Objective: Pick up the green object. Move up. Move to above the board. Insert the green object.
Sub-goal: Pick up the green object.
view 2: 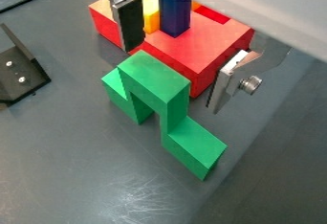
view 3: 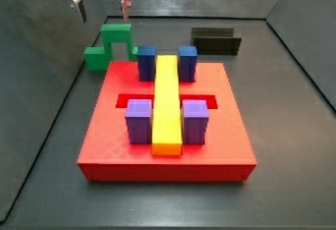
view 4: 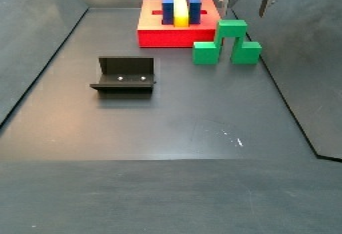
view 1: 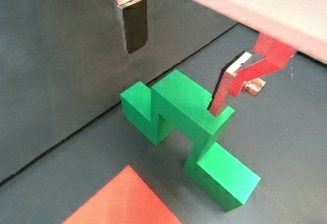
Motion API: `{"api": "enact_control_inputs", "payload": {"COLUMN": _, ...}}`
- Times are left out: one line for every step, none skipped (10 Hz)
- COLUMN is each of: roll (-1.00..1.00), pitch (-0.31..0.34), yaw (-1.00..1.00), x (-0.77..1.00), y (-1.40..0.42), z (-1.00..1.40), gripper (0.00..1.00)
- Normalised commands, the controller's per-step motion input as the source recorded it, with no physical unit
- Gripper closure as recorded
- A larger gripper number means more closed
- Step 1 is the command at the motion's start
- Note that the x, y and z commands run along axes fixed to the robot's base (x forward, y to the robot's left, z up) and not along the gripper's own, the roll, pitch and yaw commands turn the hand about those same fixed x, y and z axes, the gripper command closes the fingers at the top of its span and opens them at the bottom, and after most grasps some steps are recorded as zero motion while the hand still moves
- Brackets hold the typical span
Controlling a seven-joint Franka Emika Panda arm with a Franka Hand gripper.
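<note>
My gripper picks up the green arch by the top bar [view 1: 189, 103] next, as this is narrower than the arch's wide feet, to insert the arch.
The green object [view 2: 151, 90] is a bright green arch block lying on the dark floor beside the board; it shows in both wrist views [view 1: 179, 123] and both side views [view 3: 112, 45] [view 4: 225, 43]. The board [view 3: 118, 141] is a red slab carrying a long yellow bar [view 3: 167, 101], blue blocks and purple blocks; it also shows in a wrist view [view 2: 192, 54] and a side view [view 4: 158, 36]. My gripper [view 2: 179, 56] hangs open above the green object, jaws wide apart, nothing between them. It also shows in the views [view 1: 182, 60] [view 3: 101, 6] [view 4: 245, 3].
The fixture [view 4: 123, 76], a dark bracket on a base plate, stands on the floor away from the board; it shows too in a wrist view [view 2: 19, 70] and a side view [view 3: 214, 41]. Dark walls enclose the floor on all sides.
</note>
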Motion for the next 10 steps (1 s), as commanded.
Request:
{"api": "enact_control_inputs", "payload": {"roll": -0.19, "pitch": -0.133, "yaw": 0.21, "x": 0.14, "y": 0.0, "z": -0.08, "gripper": 0.0}}
{"api": "enact_control_inputs", "payload": {"roll": -0.17, "pitch": -0.116, "yaw": 0.19, "x": 0.09, "y": 0.0, "z": -0.07, "gripper": 0.0}}
{"api": "enact_control_inputs", "payload": {"roll": -0.15, "pitch": -0.11, "yaw": 0.15, "x": 0.01, "y": 0.0, "z": -0.05, "gripper": 0.0}}
{"api": "enact_control_inputs", "payload": {"roll": -0.11, "pitch": -0.083, "yaw": 0.07, "x": 0.0, "y": 0.0, "z": -0.02, "gripper": 0.0}}
{"api": "enact_control_inputs", "payload": {"roll": -0.04, "pitch": -0.06, "yaw": 0.0, "x": 0.0, "y": 0.0, "z": -0.03, "gripper": 0.0}}
{"api": "enact_control_inputs", "payload": {"roll": 0.0, "pitch": -0.014, "yaw": -0.02, "x": 0.05, "y": 0.0, "z": -0.05, "gripper": 0.0}}
{"api": "enact_control_inputs", "payload": {"roll": 0.02, "pitch": 0.0, "yaw": -0.14, "x": 0.24, "y": 0.0, "z": -0.03, "gripper": 0.0}}
{"api": "enact_control_inputs", "payload": {"roll": 0.03, "pitch": 0.0, "yaw": -0.17, "x": 0.3, "y": 0.0, "z": -0.02, "gripper": 0.0}}
{"api": "enact_control_inputs", "payload": {"roll": 0.04, "pitch": 0.0, "yaw": -0.17, "x": 0.27, "y": -0.01, "z": -0.01, "gripper": 0.0}}
{"api": "enact_control_inputs", "payload": {"roll": 0.04, "pitch": 0.0, "yaw": -0.14, "x": 0.18, "y": 0.0, "z": 0.0, "gripper": 0.0}}
